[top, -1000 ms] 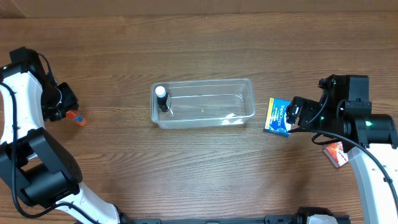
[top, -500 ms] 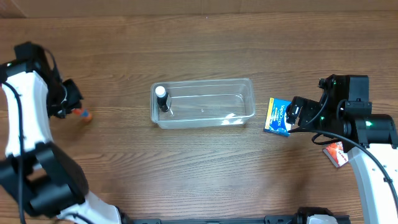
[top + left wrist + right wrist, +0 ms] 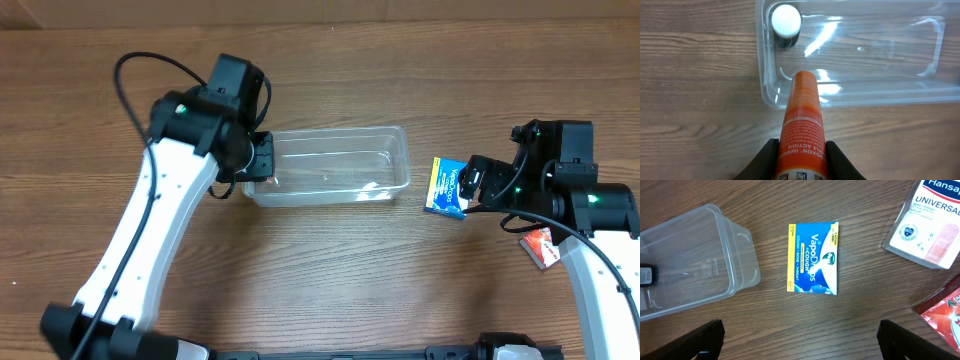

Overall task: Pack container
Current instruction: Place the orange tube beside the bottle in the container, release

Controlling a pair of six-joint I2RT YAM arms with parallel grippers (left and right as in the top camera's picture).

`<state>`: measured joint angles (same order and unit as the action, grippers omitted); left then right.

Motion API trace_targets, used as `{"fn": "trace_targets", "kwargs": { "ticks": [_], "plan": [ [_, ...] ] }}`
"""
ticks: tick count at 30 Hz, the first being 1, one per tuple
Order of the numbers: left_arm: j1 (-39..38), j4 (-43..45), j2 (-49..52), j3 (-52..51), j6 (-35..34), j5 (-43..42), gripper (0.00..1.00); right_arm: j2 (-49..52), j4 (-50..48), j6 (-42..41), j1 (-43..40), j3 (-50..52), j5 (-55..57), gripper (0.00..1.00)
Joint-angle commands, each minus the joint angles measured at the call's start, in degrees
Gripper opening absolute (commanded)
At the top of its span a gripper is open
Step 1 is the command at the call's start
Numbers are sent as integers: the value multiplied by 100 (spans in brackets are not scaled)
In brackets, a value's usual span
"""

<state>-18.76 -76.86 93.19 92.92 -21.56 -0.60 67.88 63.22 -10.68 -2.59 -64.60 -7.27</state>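
Note:
The orange tube (image 3: 802,120) has only its tip over the container's near rim and would drop short if I opened now. My left gripper needs to keep holding it, lower it about 11 cm and move it about 3 cm outward before letting go.
The clear plastic container (image 3: 335,185) sits mid-table; it also shows in the left wrist view (image 3: 850,92) and the right wrist view (image 3: 695,275). A small dark bottle with a white cap (image 3: 786,26) stands in its left end. My left gripper (image 3: 801,162) is shut on an orange tube (image 3: 802,120), whose tip reaches over the container's near left rim. In the overhead view the left gripper (image 3: 258,160) is at the container's left end. My right gripper (image 3: 800,340) is open and empty above the table, near a blue-and-yellow VapoDrops packet (image 3: 812,258).
A white-and-pink Hansaplast box (image 3: 925,222) and a red packet (image 3: 945,310) lie right of the blue packet. The red packet (image 3: 540,245) lies by the right arm in the overhead view.
My left arm has swung from the far left of the table to the container's left end, carrying the orange tube with it. The right arm has not moved.

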Motion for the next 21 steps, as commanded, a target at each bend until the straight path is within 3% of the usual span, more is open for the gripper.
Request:
{"fn": "trace_targets", "kwargs": {
  "ticks": [1,6,18,21],
  "plan": [
    [-13,317,428,-142,-74,157,4,-24,0,17,-11,-175,-44,100],
    [-13,584,879,-173,-76,570,4,-24,-4,17,-11,-175,-37,100],
    [-13,640,1545,-184,-79,396,4,-24,-4,20,-11,-175,-37,100],
    [-13,640,1545,-238,-79,361,16,-24,-2,20,-11,-175,-37,100]
  ]
}}
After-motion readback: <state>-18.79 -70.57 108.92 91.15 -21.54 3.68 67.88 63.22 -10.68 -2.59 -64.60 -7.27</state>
